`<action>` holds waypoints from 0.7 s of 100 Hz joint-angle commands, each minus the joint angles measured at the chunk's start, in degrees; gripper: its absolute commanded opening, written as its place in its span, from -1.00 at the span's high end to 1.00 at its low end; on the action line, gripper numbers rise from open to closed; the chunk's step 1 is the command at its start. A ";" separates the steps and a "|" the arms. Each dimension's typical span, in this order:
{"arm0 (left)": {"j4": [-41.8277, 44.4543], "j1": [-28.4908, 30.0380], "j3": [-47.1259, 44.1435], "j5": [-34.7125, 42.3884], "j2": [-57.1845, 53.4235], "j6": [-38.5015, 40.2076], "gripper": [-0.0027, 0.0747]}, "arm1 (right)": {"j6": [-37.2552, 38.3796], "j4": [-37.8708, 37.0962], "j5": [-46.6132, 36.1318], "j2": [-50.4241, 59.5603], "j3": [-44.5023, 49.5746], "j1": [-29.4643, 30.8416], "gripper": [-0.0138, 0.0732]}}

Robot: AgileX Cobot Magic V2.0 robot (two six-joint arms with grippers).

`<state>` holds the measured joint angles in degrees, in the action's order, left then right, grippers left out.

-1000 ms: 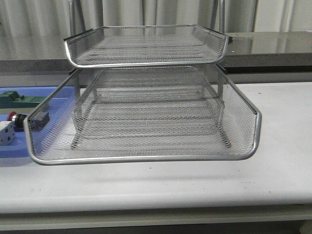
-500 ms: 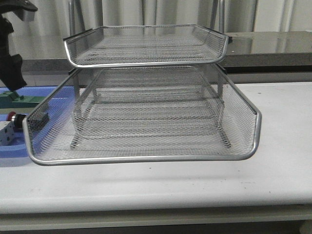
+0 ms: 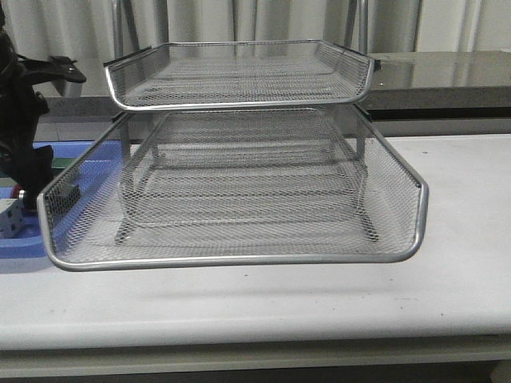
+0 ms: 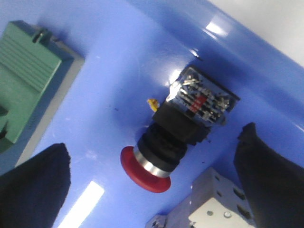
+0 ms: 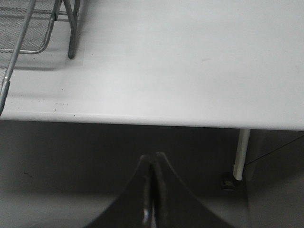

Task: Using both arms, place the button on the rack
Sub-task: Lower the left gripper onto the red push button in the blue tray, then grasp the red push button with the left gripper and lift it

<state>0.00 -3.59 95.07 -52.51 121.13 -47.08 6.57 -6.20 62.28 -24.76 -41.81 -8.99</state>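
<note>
My fingertips are still above the button's dark body [image 4: 178, 118], so closing now would miss the button. My left gripper lowers first, then closes on the button.
The button [image 4: 178, 135] lies on its side in a blue tray [image 4: 118, 71], its red head [image 4: 145, 171] towards the camera. My left gripper [image 4: 152, 190] is open and hangs above it, one black finger [image 4: 33, 185] on each side of the button, apart from it. In the front view the left arm [image 3: 24, 128] stands at the far left beside the silver rack [image 3: 239, 191] and hides the button. My right gripper [image 5: 153, 164] is shut and empty, higher than the table's front edge. It is out of the front view.
A green block [image 4: 23, 80] and a grey-white block [image 4: 213, 211] lie in the blue tray [image 3: 16, 243] close to the button. The rack's corner and leg [image 5: 71, 33] show in the right wrist view on the white table [image 5: 190, 61].
My left arm came into the front view from the upper left and dropped over the blue tray, now covering the button. The rack has not moved.
</note>
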 commanded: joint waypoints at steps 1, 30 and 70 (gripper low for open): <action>-0.88 -0.46 1.73 0.95 -2.42 -1.45 -0.80 | -0.17 -1.25 -2.92 -0.33 -1.87 -0.02 0.85; -1.55 -1.77 2.05 3.19 0.32 -3.91 -0.80 | -0.17 -1.25 -2.92 -0.33 -1.87 -0.02 0.85; -1.57 -2.90 2.90 3.31 3.08 -4.40 -0.64 | -0.17 -1.25 -2.92 -0.33 -1.87 -0.02 0.85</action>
<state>-0.89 -5.81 96.69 -51.01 126.30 -51.50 6.57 -6.20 62.28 -24.76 -41.81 -8.99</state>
